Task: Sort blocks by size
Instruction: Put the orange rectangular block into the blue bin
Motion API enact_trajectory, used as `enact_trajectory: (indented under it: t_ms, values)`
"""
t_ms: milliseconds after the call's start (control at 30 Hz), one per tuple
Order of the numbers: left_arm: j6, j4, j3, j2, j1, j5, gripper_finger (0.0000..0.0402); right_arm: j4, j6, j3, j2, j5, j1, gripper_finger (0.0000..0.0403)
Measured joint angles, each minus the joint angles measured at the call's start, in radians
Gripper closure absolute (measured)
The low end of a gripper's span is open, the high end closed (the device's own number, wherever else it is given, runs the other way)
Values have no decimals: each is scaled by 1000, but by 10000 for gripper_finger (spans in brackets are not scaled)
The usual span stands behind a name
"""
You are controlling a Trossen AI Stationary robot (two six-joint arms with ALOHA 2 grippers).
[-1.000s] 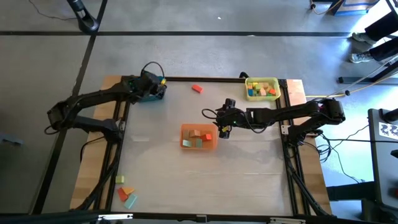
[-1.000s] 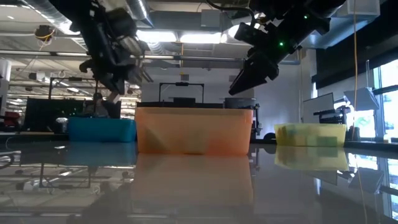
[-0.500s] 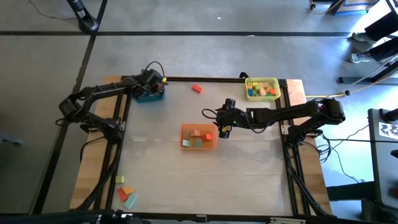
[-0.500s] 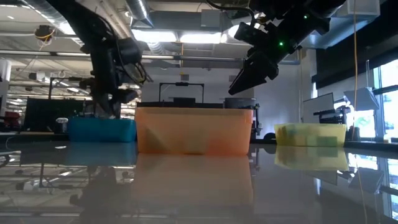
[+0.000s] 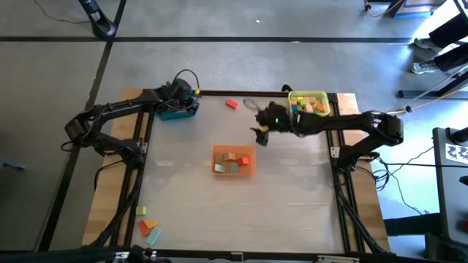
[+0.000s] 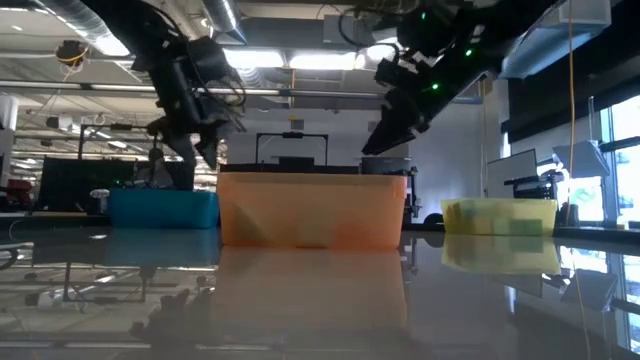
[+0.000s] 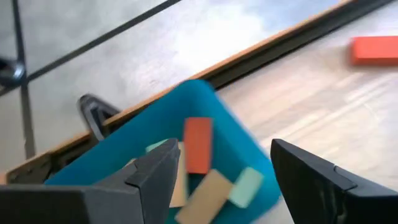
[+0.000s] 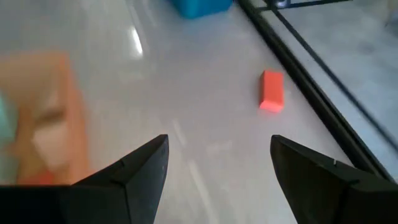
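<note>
To shift the red block, my right gripper will next close and nudge it with its shut fingertips, since the block lies flat on the open table and is free to slide.
My left gripper hangs open over the blue tray at the table's far left corner. A red block shows over the tray's inside, apart from both fingers, with tan and light green blocks lying beside it. My right gripper stands open and empty above the table, between the orange tray and a lone red block, which lies flat near the far edge.
A yellow tray with several blocks stands at the far right corner. The orange tray holds several blocks too. A few loose blocks lie at the near left corner. A dark frame rail runs along the far edge.
My right gripper has swung from beside the orange tray toward the far edge, nearer the lone red block, rolling as it went. My left gripper has shifted a little over the blue tray.
</note>
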Motion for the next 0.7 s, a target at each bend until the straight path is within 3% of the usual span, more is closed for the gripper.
enact_trajectory:
  t_ms: [167,433,700]
  values:
    - [23,12,0,-1,-62,1,164,154,48,0,64,-124,-136,125]
    - [16,8,-1,-1,-125,0,164,305,-21,6,223,-160,-258,125]
    - [6,11,-1,-1,-157,0,164,176,-36,215,417,-267,-343,125]
